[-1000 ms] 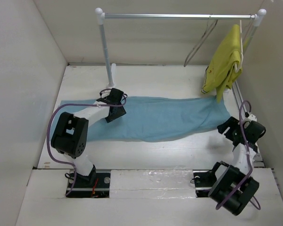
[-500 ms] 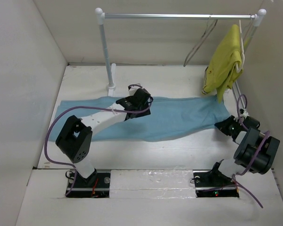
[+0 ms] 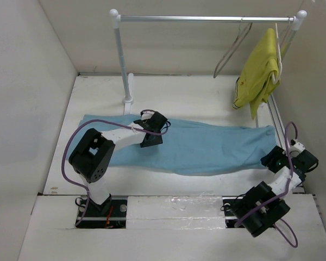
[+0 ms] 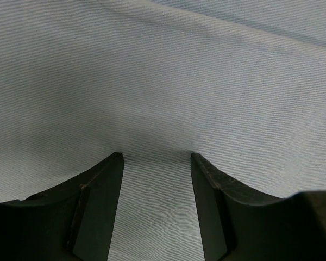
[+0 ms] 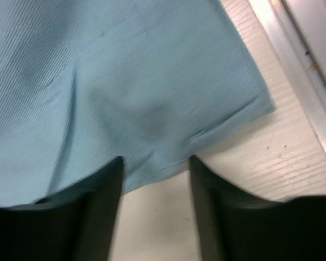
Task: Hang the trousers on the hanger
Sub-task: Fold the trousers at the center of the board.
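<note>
My right gripper is to pick up the trousers (image 3: 206, 147) next by the waistband's near edge (image 3: 264, 162). It needs to fold that end of the trousers over for the hanger.
The light blue trousers (image 3: 206, 147) lie flat across the table, running left to right. My left gripper (image 3: 152, 133) rests on their upper left part. In the left wrist view its fingertips press into the cloth (image 4: 152, 81), and the left gripper (image 4: 155, 155) is open with flat cloth between the jaws. My right gripper (image 3: 273, 160) sits at the trousers' right end. It is open (image 5: 155, 159), its tips at the waistband and the cloth's edge and bare table between them. The grey wire hanger (image 3: 228, 51) hangs empty on the rail, far from both grippers.
A metal rail (image 3: 206, 19) on a white post (image 3: 121, 60) spans the back. A yellow-green garment (image 3: 258, 73) hangs at its right end. The rack's base bar (image 5: 293, 70) runs along the right edge. White walls enclose the table on three sides.
The trousers have slid to the right and slightly nearer. My left gripper moved right along the cloth. The right arm swung back and now sits lower at the waistband.
</note>
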Robot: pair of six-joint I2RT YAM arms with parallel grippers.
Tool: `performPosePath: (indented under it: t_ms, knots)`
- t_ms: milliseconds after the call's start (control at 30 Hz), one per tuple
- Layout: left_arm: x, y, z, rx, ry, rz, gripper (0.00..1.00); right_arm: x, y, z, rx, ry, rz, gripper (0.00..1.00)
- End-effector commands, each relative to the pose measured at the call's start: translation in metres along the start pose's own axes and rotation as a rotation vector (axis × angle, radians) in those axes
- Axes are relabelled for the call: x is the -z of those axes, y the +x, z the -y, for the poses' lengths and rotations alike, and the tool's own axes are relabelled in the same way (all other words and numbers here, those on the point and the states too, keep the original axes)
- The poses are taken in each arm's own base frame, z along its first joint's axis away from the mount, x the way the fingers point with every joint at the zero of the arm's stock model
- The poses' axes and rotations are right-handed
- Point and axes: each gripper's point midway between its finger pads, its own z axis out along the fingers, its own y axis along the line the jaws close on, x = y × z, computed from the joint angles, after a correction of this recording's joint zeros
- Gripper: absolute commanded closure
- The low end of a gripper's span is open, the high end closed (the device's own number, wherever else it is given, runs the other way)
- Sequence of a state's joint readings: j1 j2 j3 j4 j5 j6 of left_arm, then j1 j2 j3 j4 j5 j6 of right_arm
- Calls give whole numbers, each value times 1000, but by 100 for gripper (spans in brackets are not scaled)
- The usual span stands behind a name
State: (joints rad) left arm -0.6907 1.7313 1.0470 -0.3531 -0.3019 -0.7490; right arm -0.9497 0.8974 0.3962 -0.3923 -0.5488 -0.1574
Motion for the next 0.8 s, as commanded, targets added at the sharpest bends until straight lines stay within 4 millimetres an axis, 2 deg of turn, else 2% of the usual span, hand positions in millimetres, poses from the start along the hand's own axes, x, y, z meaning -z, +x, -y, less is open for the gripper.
performPosePath:
  t_ms: [0, 33, 133, 233, 333, 367, 400, 433, 467, 533, 567, 600, 633, 667, 767]
  knots:
    - [15, -5, 2, 3, 25, 22, 51, 5, 21, 2, 31, -7, -132, 37]
    - [19, -6, 7, -2, 40, 28, 52, 5, 21, 3, 29, -2, -136, 28]
    - [36, -17, 21, -7, 83, 66, 52, 5, 14, 10, 8, 35, -113, 19]
    - [50, -25, 32, 2, 150, 79, 53, -3, 15, 18, -52, 60, -108, 15]
    - [64, -24, 44, -6, 211, 86, 57, -12, 17, 17, -121, 49, -93, 15]
    - [68, -17, 50, -26, 232, 77, 58, -17, 14, 19, -157, 49, -59, 15]
    - [74, -10, 58, -45, 265, 73, 63, -25, 6, 14, -182, 11, 2, 23]
    - [73, -9, 57, -46, 262, 70, 63, -27, -4, 16, -207, 13, 40, 23]
    - [76, -2, 64, -64, 282, 67, 65, -32, 1, 14, -224, -6, 52, 28]
    - [75, 7, 66, -73, 293, 48, 75, -41, -7, 13, -221, -35, 92, 47]
    - [74, 14, 70, -81, 305, 34, 78, -43, -8, 14, -214, -40, 99, 61]
    - [72, 17, 71, -77, 310, 23, 85, -46, -8, 5, -197, -95, 99, 81]
    - [70, 24, 69, -79, 316, 3, 87, -48, -14, 3, -166, -122, 121, 90]
    - [69, 25, 69, -75, 320, 4, 89, -49, -11, -3, -153, -148, 103, 100]
    - [58, 35, 59, -84, 292, -7, 96, -39, -9, -31, -97, -254, 80, 100]
